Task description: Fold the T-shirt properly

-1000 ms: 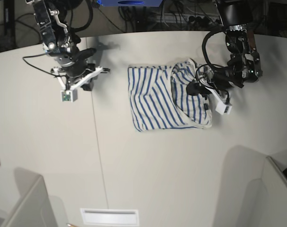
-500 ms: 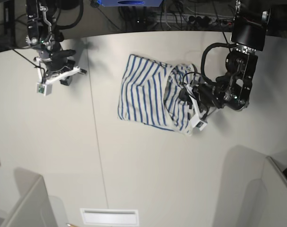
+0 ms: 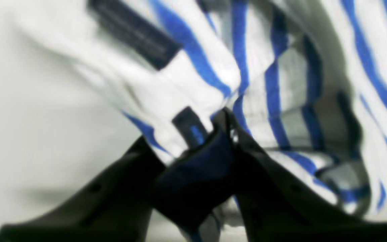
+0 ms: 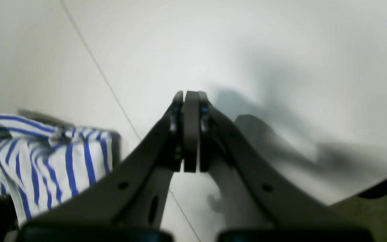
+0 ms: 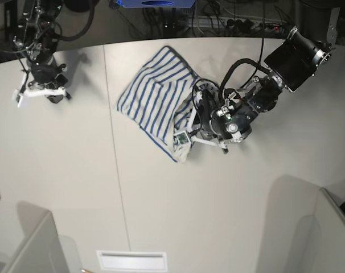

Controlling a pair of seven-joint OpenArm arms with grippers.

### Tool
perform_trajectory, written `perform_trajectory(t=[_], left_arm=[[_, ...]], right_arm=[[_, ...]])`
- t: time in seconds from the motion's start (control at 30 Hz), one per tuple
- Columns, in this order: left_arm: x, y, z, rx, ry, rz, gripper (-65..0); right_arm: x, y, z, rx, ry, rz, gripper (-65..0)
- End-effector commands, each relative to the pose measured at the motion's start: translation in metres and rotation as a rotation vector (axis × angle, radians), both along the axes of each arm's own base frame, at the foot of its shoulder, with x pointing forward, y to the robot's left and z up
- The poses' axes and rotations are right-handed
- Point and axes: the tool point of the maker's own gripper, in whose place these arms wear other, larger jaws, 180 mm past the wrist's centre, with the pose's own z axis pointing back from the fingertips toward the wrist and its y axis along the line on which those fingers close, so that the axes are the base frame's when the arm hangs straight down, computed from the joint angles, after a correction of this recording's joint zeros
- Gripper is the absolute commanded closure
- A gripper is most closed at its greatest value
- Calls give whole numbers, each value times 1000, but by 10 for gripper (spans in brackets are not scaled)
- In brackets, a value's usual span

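The robot should keep its left gripper closed on the T-shirt until it turns the T-shirt square, because the T-shirt's near edge [image 5: 145, 131] runs at a slant to the table's seam [image 5: 120, 182].
The T-shirt [image 5: 152, 99], white with thin blue stripes, lies partly folded and skewed on the white table [image 5: 161, 199], near its back edge. My left gripper [image 5: 189, 122] is shut on the shirt's near right edge. In the left wrist view my left gripper [image 3: 213, 131] pinches bunched striped cloth [image 3: 281, 84] next to a dark navy tag [image 3: 136, 33]. My right gripper [image 5: 50, 91] is shut and empty at the table's far left, well apart from the shirt. In the right wrist view its fingers [image 4: 186, 111] are pressed together above bare table, with the shirt [image 4: 45, 151] at the left.
A thin seam [image 5: 114, 159] runs front to back across the table, left of the shirt. Grey panels stand at the front left [image 5: 36, 244] and front right [image 5: 326, 227]. A white slotted plate [image 5: 131, 260] sits at the front edge. Cables lie behind the table.
My left gripper has dragged the shirt's right edge leftward, and the shirt has turned and slid toward the back left. My right arm has moved away to the far left.
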Motion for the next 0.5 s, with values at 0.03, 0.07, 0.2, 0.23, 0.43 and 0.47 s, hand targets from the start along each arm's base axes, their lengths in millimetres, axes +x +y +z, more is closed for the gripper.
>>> perform_trajectory(t=[0.03,0.07,0.2,0.23,0.43,0.47], left_arm=[[14,4,7,82,-85,-116,0],[16,0,8,84,-117,-182,0],[17,-12,6,117,-216,-390,0],[18,-12,6,134,-232,-422,0],[12,-28,6,147,-244,-542,0],[13,-33,8,130,-253,-549,0]], right_arm=[[2,-3,6,-13,-23,-6,0],[1,-2,6,-12,-21,-4,0],[0,0,5,-3,-20,-12,0],[-1,2,3,7,-19,-19,0],[-3,6,0,35,-20,-47,0],[-3,7,0,37,-20,-48,0]])
